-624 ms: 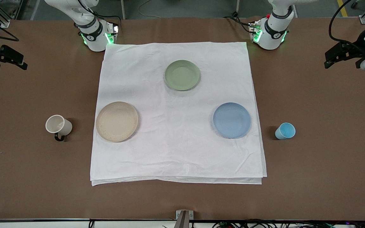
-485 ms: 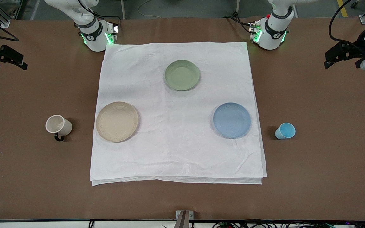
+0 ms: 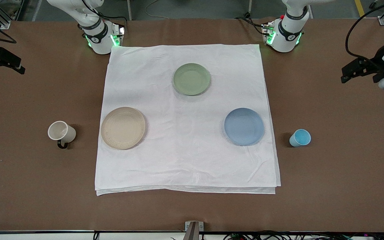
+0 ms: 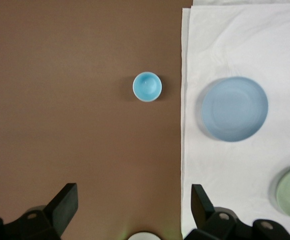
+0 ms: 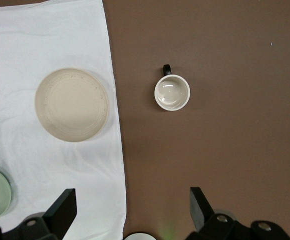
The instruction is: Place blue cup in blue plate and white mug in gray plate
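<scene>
I will place the white mug in the gray plate [image 3: 123, 128], so next I will hold it by its dark handle [image 3: 62, 144] with my right gripper.
The blue cup [image 3: 300, 138] stands upright on the bare brown table, beside the blue plate [image 3: 244, 126], toward the left arm's end. The white mug [image 3: 61, 132] stands upright beside the beige plate [image 3: 123, 128], toward the right arm's end, with its dark handle facing the front camera. All three plates lie on the white cloth and hold nothing. My left gripper [image 3: 358, 68] is open and empty, high over the bare table; its wrist view shows the cup [image 4: 147, 86] and blue plate [image 4: 234, 108]. My right gripper [image 3: 3, 60] is open and empty, high over its end; its wrist view shows the mug [image 5: 172, 93] and beige plate [image 5: 72, 104].
A white cloth [image 3: 185, 160] covers the middle of the table. A pale green plate [image 3: 191, 79] lies on it, farther from the front camera than the other two plates, between the arm bases. Bare brown table lies around the cup and the mug.
The left gripper has shifted a little over its end of the table, lower in the front view. The right gripper has shifted slightly outward. The cup, mug and plates have not moved.
</scene>
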